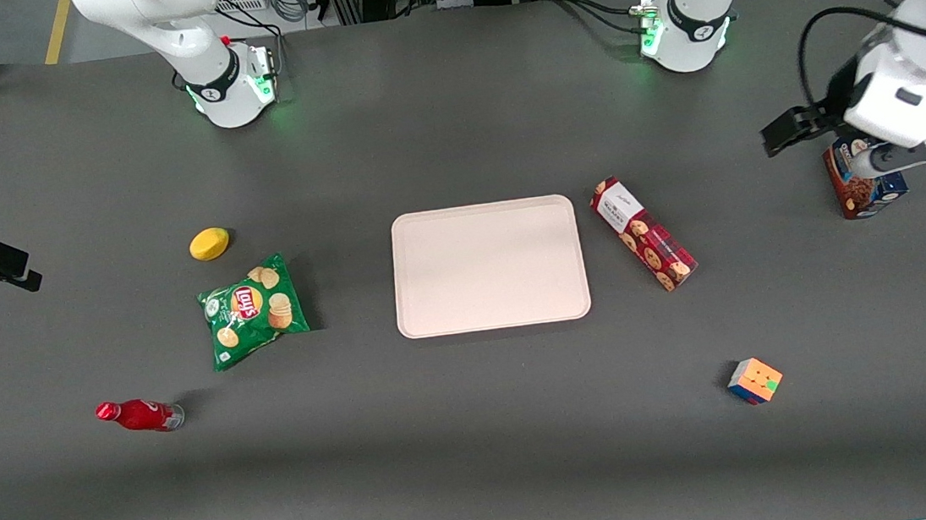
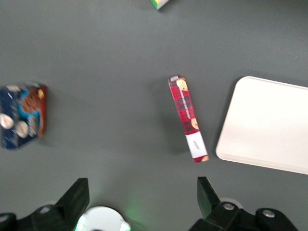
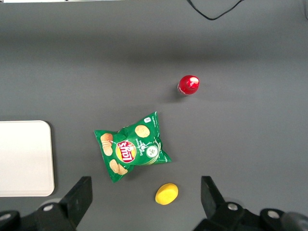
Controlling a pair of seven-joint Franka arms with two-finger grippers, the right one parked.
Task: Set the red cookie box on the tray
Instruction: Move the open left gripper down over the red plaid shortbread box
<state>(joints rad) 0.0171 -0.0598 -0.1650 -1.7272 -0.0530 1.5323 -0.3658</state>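
Observation:
Next, my left gripper will grab the red cookie box by its plaid body [image 1: 637,227] beside the white label to place it on the tray [image 1: 489,266].
The red cookie box [image 1: 643,234] lies flat on the dark table close beside the tray [image 1: 489,266], on the side toward the working arm, its white label end pointing away from the front camera. The box also shows in the left wrist view [image 2: 188,118], beside the tray [image 2: 269,125]. The tray is pale pinkish-cream and has nothing on it. My left gripper [image 1: 795,130] hangs high over the working arm's end of the table, well apart from the red box. In the left wrist view the gripper [image 2: 142,197] is open and empty.
A blue-and-brown cookie box [image 1: 864,187] stands just under the left arm. A colour cube [image 1: 754,380] lies nearer the front camera. Toward the parked arm's end lie a green chips bag [image 1: 251,308], a yellow lemon [image 1: 209,244] and a red bottle [image 1: 138,415].

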